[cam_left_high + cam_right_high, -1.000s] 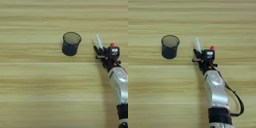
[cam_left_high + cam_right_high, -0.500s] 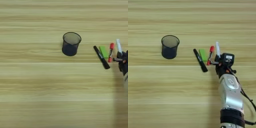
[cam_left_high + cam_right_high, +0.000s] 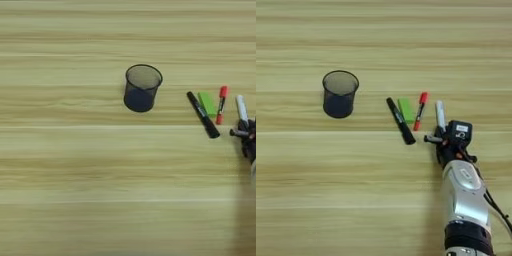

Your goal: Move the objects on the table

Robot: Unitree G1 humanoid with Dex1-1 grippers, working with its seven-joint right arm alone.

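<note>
The silver-grey marker is on the tabletop beside the red-capped pen and would lie in place if I opened now, so my right gripper releases the marker next.
A black wire-mesh pen cup (image 3: 340,94) stands upright left of centre on the table (image 3: 356,190). To its right lie a black marker (image 3: 400,121), a small green block (image 3: 405,110) and a red-capped pen (image 3: 420,111), close side by side. Further right, a silver-grey marker (image 3: 440,114) points away from me. My right gripper (image 3: 442,136) is shut on its near end, and the silver forearm (image 3: 465,195) rises from the bottom edge. The left eye view shows the same gripper (image 3: 243,131) at its right edge.
A black cable (image 3: 498,212) runs along the right side of the forearm. Bare wood lies left of the cup and across the front of the table.
My gripper has moved right and slightly toward me, carrying the silver-grey marker with it. This uncovered the black marker, green block and red-capped pen. The cup stayed put.
</note>
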